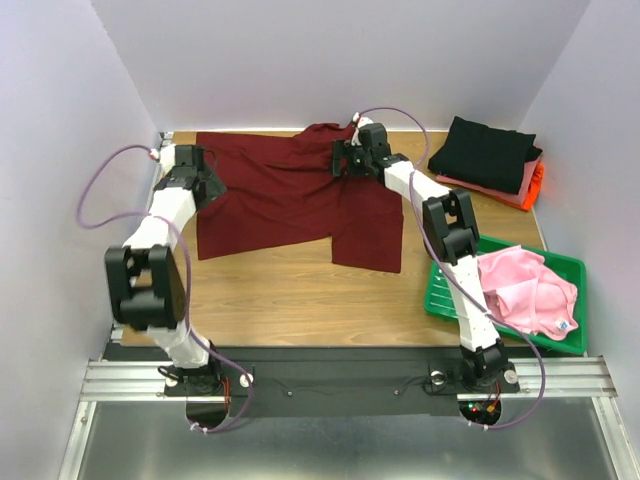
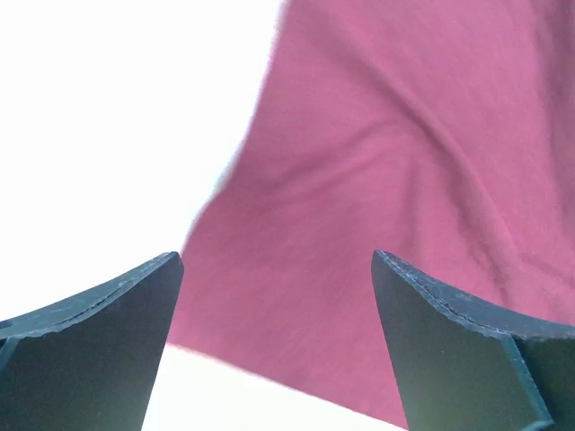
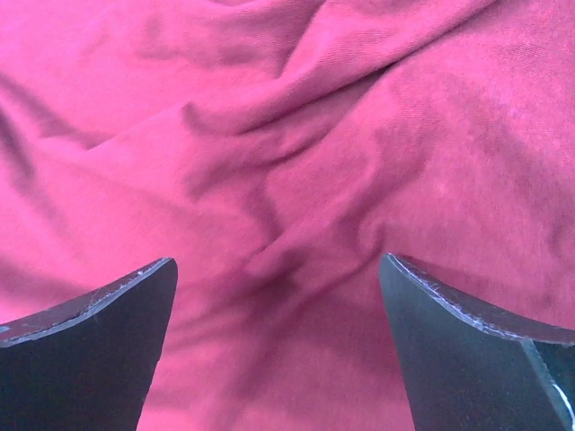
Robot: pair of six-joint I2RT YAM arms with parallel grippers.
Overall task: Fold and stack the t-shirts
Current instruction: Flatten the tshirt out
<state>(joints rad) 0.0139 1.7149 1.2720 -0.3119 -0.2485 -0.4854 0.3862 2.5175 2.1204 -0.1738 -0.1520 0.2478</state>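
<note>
I need to fold that edge over the shirt (image 1: pixel 288 190), so my left gripper should next grab the dark maroon t-shirt at its near outer corner (image 1: pixel 203 254).
A dark maroon t-shirt (image 1: pixel 290 190) lies spread and wrinkled across the far half of the wooden table. My left gripper (image 1: pixel 205 180) hovers over its left edge, jaws open and empty. In the left wrist view the left gripper (image 2: pixel 277 256) frames the maroon cloth (image 2: pixel 386 180) where its edge meets the bright table. My right gripper (image 1: pixel 345 160) is over the shirt's upper right part, and in the right wrist view the right gripper (image 3: pixel 278 259) is open above creased maroon cloth (image 3: pixel 287 135). A light pink t-shirt (image 1: pixel 525 290) lies crumpled at the right.
A green plastic tray (image 1: pixel 455 300) at the near right holds the pink tee. At the far right corner sits a folded stack: a black tee (image 1: pixel 485 150) on top, then salmon (image 1: pixel 505 185) and orange (image 1: pixel 538 185). White walls close in the table on three sides.
</note>
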